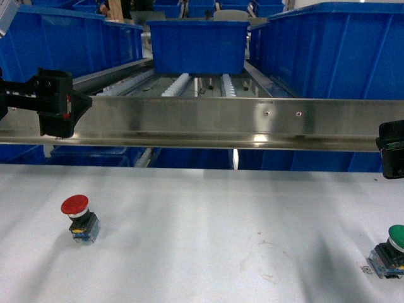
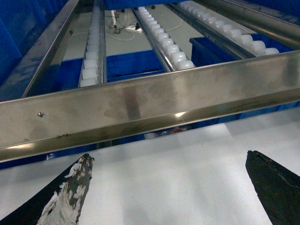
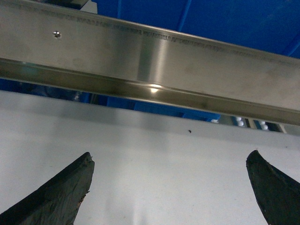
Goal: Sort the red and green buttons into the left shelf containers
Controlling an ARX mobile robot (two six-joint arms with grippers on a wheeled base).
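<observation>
The green button still lies on the table; my right gripper needs to grip its dark body (image 1: 386,259) beneath the cap to sort it into a shelf container.
The red button (image 1: 74,218) stands upright on the white table at front left. Its green counterpart (image 1: 391,247) sits at the far right edge, partly cut off. Neither shows in the wrist views. My left gripper (image 2: 169,155) is open, with bare table between its fingers; in the head view its black body (image 1: 57,103) hangs in front of the steel rail, above and behind the red button. My right gripper (image 3: 171,154) is open too, over bare table, and its body (image 1: 392,148) pokes in at the right edge above the green button. Blue shelf containers (image 1: 76,38) stand at back left.
A steel rail (image 1: 208,123) runs across the shelf's front edge, with white roller tracks (image 2: 164,42) behind it. More blue bins sit at the centre (image 1: 197,44) and right (image 1: 334,47) of the shelf, and others (image 1: 95,154) below it.
</observation>
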